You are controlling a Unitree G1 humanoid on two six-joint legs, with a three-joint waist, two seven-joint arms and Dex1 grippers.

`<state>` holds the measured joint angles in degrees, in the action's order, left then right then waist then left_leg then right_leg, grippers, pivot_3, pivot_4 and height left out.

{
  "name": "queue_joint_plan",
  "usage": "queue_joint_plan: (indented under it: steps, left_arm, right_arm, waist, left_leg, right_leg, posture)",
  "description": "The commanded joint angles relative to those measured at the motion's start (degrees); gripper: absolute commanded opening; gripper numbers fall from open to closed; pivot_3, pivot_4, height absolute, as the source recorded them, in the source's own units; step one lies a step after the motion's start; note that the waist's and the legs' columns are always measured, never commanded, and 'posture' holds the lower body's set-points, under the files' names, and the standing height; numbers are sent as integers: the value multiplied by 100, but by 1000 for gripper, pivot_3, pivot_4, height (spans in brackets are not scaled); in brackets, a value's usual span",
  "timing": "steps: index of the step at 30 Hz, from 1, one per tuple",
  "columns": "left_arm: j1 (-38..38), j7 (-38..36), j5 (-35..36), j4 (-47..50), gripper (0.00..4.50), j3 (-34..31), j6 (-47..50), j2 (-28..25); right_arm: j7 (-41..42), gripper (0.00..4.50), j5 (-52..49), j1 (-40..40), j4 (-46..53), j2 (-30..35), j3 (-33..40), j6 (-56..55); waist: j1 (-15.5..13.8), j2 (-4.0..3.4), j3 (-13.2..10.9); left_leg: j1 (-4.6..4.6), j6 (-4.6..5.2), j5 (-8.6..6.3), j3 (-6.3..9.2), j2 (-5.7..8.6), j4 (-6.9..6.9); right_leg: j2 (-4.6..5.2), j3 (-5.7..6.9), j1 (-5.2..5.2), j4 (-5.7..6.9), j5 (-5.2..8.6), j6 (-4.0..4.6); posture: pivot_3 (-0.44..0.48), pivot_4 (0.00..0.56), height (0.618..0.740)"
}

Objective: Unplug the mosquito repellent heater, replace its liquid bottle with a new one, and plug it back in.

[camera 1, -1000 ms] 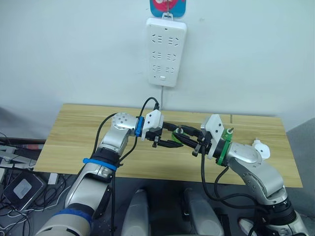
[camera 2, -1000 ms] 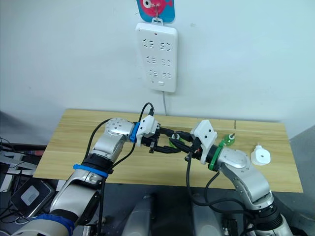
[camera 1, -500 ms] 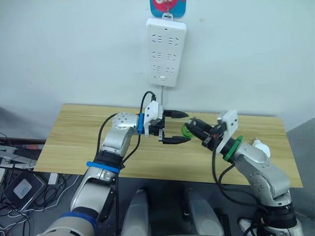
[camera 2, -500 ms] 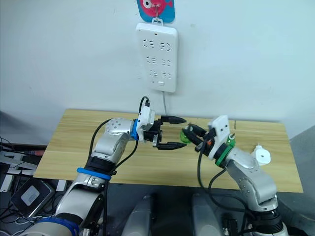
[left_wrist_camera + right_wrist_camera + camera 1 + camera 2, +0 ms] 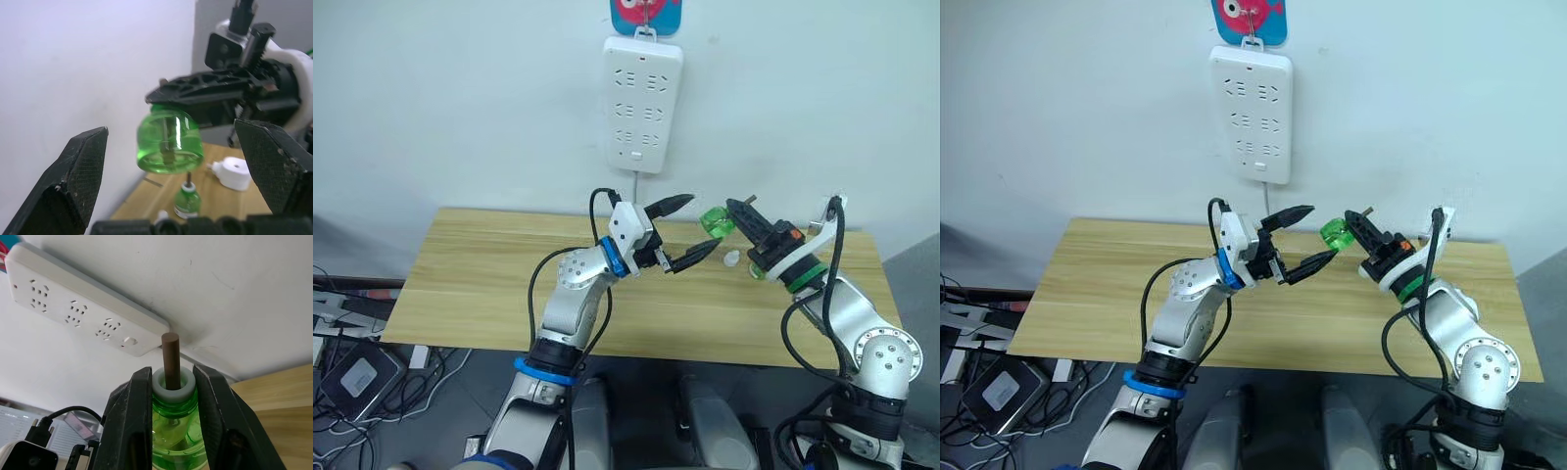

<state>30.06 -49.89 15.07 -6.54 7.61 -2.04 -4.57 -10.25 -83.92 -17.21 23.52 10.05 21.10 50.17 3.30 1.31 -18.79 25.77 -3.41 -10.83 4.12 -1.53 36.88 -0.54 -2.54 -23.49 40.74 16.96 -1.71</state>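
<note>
I will grab the green liquid bottle by its round body (image 5: 168,147) with my left gripper next, so that the new bottle's neck can fit into the white heater.
My right gripper (image 5: 732,217) is shut on the neck of a green liquid bottle (image 5: 715,221), held up in the air in front of the wall. The right wrist view shows its white collar and brown wick (image 5: 170,357) between the fingers (image 5: 129,421). Just left of the bottle, my left gripper (image 5: 692,229) stands open and is not touching it. The white mosquito repellent heater (image 5: 230,171) lies on the wooden table (image 5: 480,264), seen in the left wrist view. A second small green bottle (image 5: 187,203) stands near it.
A long white power strip (image 5: 643,103) hangs on the wall above the table's middle, its cord dropping behind the table. A small white cap-like piece (image 5: 732,258) lies on the table under the grippers. Cables and boxes lie on the floor at the left.
The left gripper has opened and let go of the bottle. The right gripper has carried the bottle up and to the right. Both arms have risen toward the wall.
</note>
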Motion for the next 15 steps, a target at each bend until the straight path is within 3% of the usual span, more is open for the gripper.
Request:
queue_joint_plan:
  steps: [1, 15]
  left_arm:
    - [72, 286, -97, 104, 4500, 95, -334, 194]
    - [229, 643, -147, -226, 4500, 200, -726, 428]
  right_arm:
    - [-272, 858, -707, -108, 253, 73, -138, -228]
    - [-694, 858, -1435, -61, 419, 506, -666, -859]
  waist:
    - [0, 0, 0]
    - [0, 0, 0]
  left_leg:
    - [1, 0, 0, 0, 0, 0]
    - [1, 0, 0, 0, 0, -1]
  right_leg:
    - [0, 1, 0, 0, 0, 0]
    - [-8, 1, 0, -3, 0, 0]
  posture:
    - [-55, 278, 740]
    - [-66, 279, 740]
